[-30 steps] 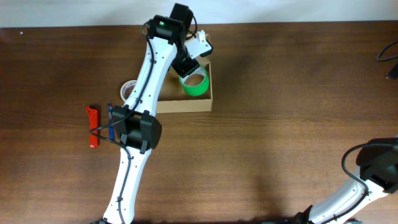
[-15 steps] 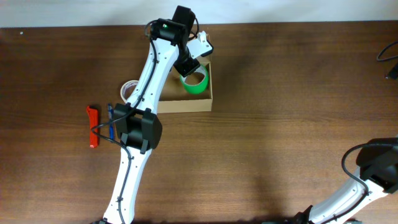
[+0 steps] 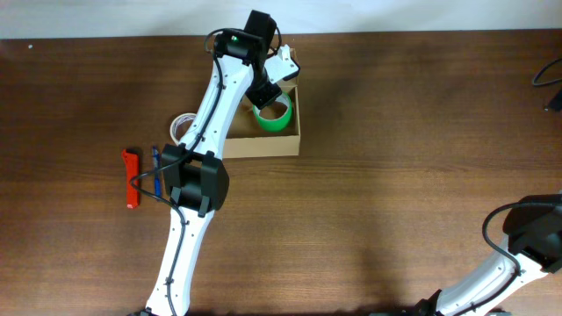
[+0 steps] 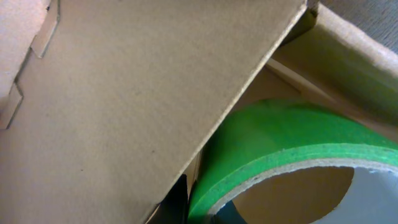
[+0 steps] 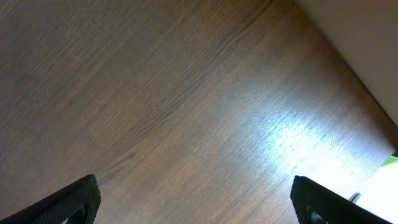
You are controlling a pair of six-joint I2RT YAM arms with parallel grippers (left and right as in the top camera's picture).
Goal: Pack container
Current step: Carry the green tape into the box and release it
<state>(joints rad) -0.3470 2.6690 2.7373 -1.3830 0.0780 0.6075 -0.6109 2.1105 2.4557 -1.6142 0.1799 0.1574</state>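
My left gripper should open now, because the green tape roll is inside the container's cardboard sides and would stay in the container.
The container, a tan cardboard box (image 3: 262, 147), stands open at the back middle of the table. A green tape roll (image 3: 273, 115) sits tilted in its right end. My left gripper (image 3: 264, 91) reaches into the box from above. In the left wrist view its dark fingers (image 4: 205, 213) straddle the wall of the green roll (image 4: 280, 140), under a cardboard flap (image 4: 124, 93) of the box. My right gripper (image 5: 199, 199) is open and empty over bare table; that arm's upper arm and elbow show in the overhead view.
A red tool (image 3: 131, 178) and a blue pen (image 3: 156, 171) lie left of my left arm. A white ring (image 3: 180, 127) shows partly behind that arm. Black cables (image 3: 551, 77) hang at the right edge. The table's far edge meets a white wall.
My left gripper and the green roll have shifted slightly toward the back of the box. The right arm has not moved.
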